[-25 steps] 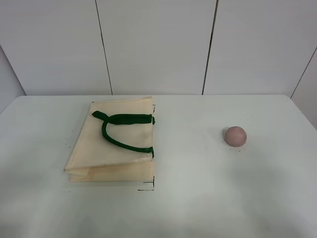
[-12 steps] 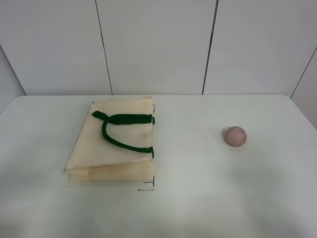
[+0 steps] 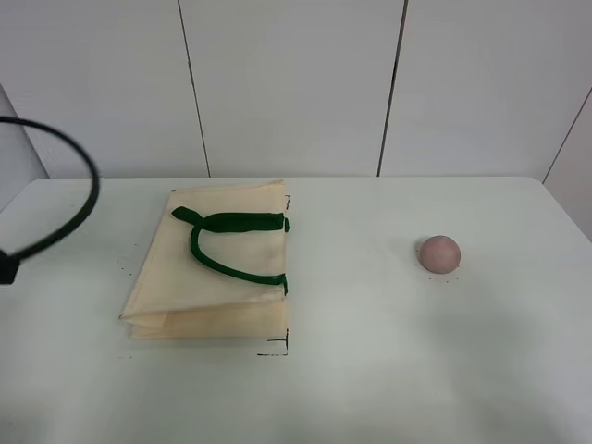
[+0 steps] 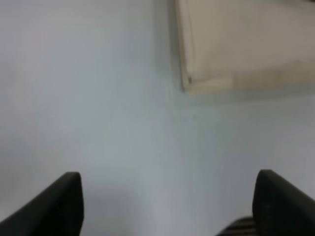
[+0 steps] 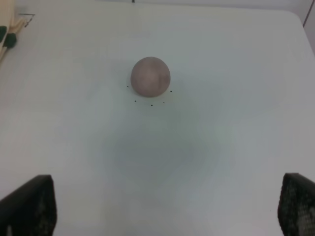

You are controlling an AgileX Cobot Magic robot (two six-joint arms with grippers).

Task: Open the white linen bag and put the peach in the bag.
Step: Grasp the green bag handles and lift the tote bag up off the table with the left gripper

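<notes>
Next, my left gripper grabs the bag by its dark green handle [image 3: 242, 222], to open the white linen bag for the peach [image 3: 438, 253].
The white linen bag [image 3: 217, 268] lies flat and closed on the table's left half, its dark green handles [image 3: 227, 242] on top. The peach [image 3: 438, 253] sits alone on the right half. Neither gripper shows in the exterior high view. In the left wrist view my left gripper [image 4: 170, 206] is open and empty over bare table, apart from a corner of the bag [image 4: 236, 44]. In the right wrist view my right gripper [image 5: 165, 206] is open and empty, with the peach [image 5: 150, 76] ahead of it and apart from it.
A black cable loop [image 3: 85, 190] hangs over the table's far left edge. Small black corner marks [image 3: 277, 347] are drawn on the white table [image 3: 370, 370] by the bag. A panelled white wall stands behind.
A black cable loop has come into the exterior high view at the far left. The bag and the peach have not moved.
</notes>
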